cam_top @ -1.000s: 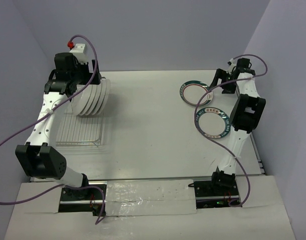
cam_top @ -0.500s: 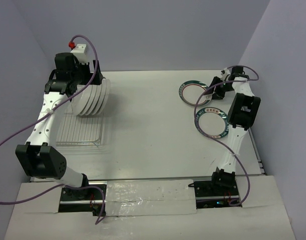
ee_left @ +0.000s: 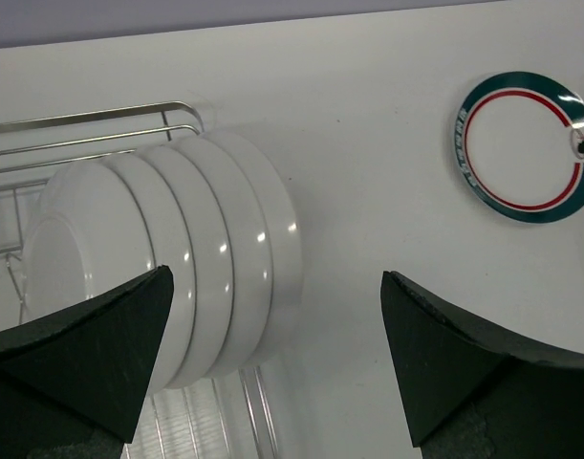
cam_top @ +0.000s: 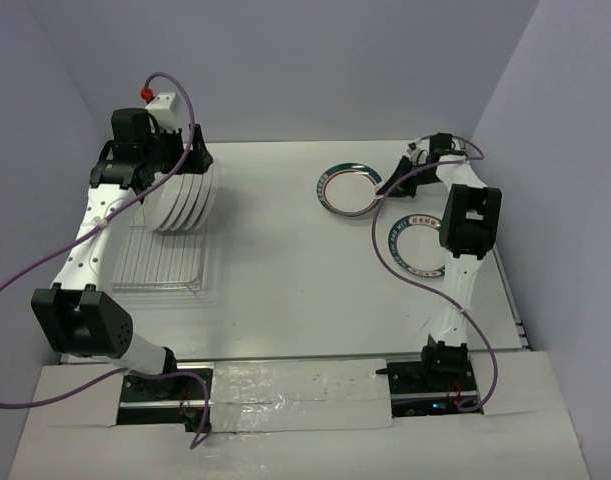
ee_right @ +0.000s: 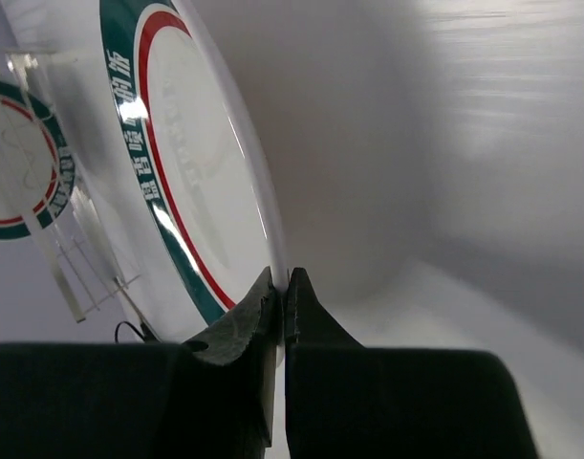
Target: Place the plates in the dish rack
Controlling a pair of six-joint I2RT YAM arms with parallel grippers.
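Note:
I should grab the red-ringed plate [cam_top: 347, 188] with my left gripper next, by its rim opposite my right gripper. The rest of the plate will then stay free for the rack.
Several white plates [cam_top: 185, 193] stand on edge in the far end of the silver wire dish rack [cam_top: 155, 262] at the left. My left gripper [cam_top: 185, 150] hovers over them, open and holding nothing; in its wrist view the open left gripper [ee_left: 277, 277] frames the standing plates [ee_left: 177, 287] and the rack bars [ee_left: 81, 124]. A teal-rimmed, red-ringed plate [cam_top: 347, 188] lies at the far centre-right. My right gripper [cam_top: 390, 180] is shut on that plate's right rim; the right wrist view shows the shut right gripper [ee_right: 280, 287] pinching the plate [ee_right: 186, 172]. A second teal-rimmed plate [cam_top: 415, 248] lies nearer, partly under the right arm.
The right arm's purple cable [cam_top: 380, 240] loops over the second plate. The near part of the rack holds no plates. Purple walls close in the table at the back and both sides.
My right gripper came down, shut on the far plate's rim, and moved left with it; the plate now sits further left. The left arm has hardly moved.

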